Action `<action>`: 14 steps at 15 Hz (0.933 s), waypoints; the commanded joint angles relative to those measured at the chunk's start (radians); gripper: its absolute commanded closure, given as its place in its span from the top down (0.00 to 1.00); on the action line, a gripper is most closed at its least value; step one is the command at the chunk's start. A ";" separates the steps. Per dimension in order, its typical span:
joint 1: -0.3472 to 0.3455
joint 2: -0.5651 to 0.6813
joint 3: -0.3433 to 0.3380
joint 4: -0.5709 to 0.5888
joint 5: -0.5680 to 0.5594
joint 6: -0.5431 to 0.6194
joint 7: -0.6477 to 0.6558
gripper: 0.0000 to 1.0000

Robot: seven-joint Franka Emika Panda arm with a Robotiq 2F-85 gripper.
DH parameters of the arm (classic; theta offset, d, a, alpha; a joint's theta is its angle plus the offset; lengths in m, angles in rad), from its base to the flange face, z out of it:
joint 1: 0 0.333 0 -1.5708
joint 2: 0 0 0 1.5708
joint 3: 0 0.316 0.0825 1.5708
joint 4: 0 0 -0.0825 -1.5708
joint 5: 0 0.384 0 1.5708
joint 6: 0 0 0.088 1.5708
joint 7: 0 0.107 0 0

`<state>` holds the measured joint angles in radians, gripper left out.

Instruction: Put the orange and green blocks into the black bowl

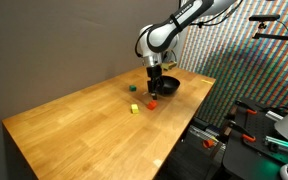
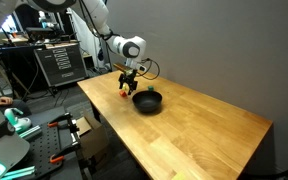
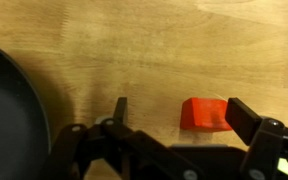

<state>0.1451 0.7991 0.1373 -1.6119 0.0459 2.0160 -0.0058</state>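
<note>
My gripper's fingers are still above the orange block (image 3: 205, 113), toward the black bowl. My gripper should move about 5 cm away from the bowl, over the block, and go down about 3 cm first, then close on the block.
The red block (image 3: 205, 113) lies on the wooden table between my open gripper's (image 3: 179, 120) fingers, close to the right finger, in the wrist view. In both exterior views the gripper (image 1: 154, 88) (image 2: 128, 84) hangs just above this block (image 1: 151, 103) (image 2: 123, 96). The black bowl (image 1: 169, 87) (image 2: 147, 101) stands right beside the gripper; its rim shows at the left edge of the wrist view (image 3: 9, 100). The small green block (image 1: 131, 87) lies on the table a short way from the gripper, away from the bowl.
A yellow block (image 1: 134, 108) lies near the red one. The table edge (image 1: 189, 125) drops off near the bowl, with equipment and clamps beyond it. A grey wall stands behind the table (image 2: 224, 50).
</note>
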 commanded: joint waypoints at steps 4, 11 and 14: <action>0.011 0.113 0.017 0.126 0.044 -0.055 0.005 1.00; 0.045 0.145 0.013 0.168 0.033 -0.038 0.028 1.00; 0.051 0.160 0.014 0.183 0.032 -0.032 0.027 0.75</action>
<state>0.1865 0.9287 0.1535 -1.4798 0.0702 1.9870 0.0106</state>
